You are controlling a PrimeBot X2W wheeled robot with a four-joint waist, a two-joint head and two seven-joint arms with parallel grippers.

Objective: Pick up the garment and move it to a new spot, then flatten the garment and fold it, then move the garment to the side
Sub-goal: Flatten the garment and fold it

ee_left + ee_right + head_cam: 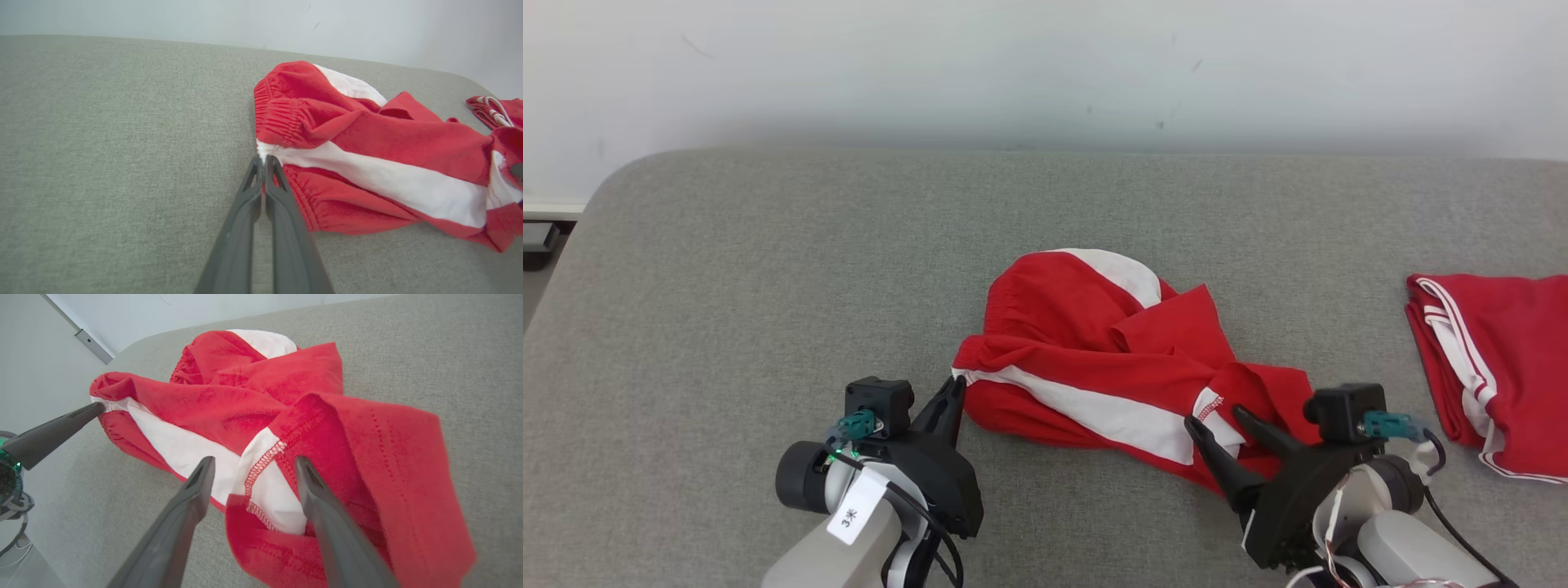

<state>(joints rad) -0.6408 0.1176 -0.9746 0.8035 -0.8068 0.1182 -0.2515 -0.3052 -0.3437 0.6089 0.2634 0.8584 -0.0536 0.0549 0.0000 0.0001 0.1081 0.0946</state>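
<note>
The right gripper grabs the shorts by that raised hem end [1209, 403] [262, 465] next. The shorts' stitched hem stands up in a fold where the white stripe ends.
The garment [1094, 359] is a pair of red shorts with a white side stripe, lying crumpled in the middle of the grey padded table [727, 286]. My left gripper [956, 384] is shut, its tips pinching the white stripe's end at the gathered waistband [286, 122]; the left wrist view has those tips [263, 158] pressed together on the cloth. My right gripper [1213, 415] is open at the garment's other end. In the right wrist view its fingers [254, 459] straddle the stitched hem [265, 457] where the stripe ends, with the cloth below them.
A second red garment with white stripes [1494, 367] lies folded at the table's right side, apart from the first. The table's rounded left corner [613, 180] and a pale wall [1045, 73] bound the surface. Bare grey cloth spreads to the left and far side.
</note>
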